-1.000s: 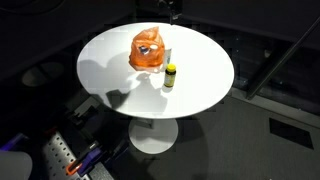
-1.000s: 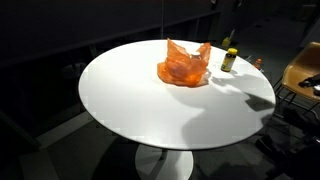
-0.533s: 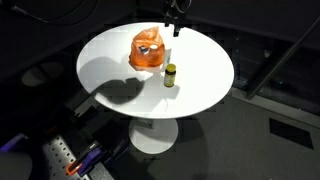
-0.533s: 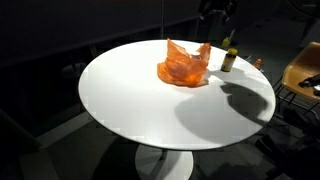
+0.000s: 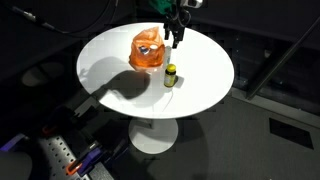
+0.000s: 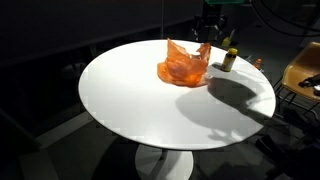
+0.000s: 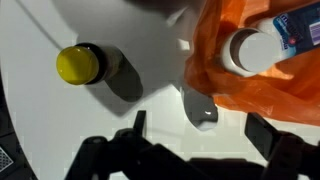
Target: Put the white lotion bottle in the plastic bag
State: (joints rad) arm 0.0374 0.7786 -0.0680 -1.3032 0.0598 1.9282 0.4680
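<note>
My open fingers reach only the upper end of the white lotion bottle, short of its body, so it is too early to close; coming down is next.
An orange plastic bag (image 5: pixel 147 50) sits on the round white table (image 5: pixel 105 65), also in the other exterior view (image 6: pixel 184 64). In the wrist view the bag (image 7: pixel 255 95) holds a white bottle (image 7: pixel 248 48) with a white cap and blue label. A small dark bottle with a yellow cap (image 5: pixel 170 76) stands upright beside the bag (image 6: pixel 229 60) (image 7: pixel 78 64). My gripper (image 5: pixel 177 36) hangs above the table between bag and small bottle (image 6: pixel 212 38). In the wrist view the gripper (image 7: pixel 200 135) is open and empty, jaws wide apart over a pale grey-white bottle standing by the bag.
The table (image 6: pixel 120 95) stands on a single pedestal over a dark floor. A yellow plastic chair (image 6: pixel 303 78) is at the table's side. Equipment with an orange part (image 5: pixel 75 160) lies on the floor near the table.
The arm and gripper have come down into view over the far side of the table, by the bag. Its shadow has shifted across the tabletop. Bag and bottles have not moved.
</note>
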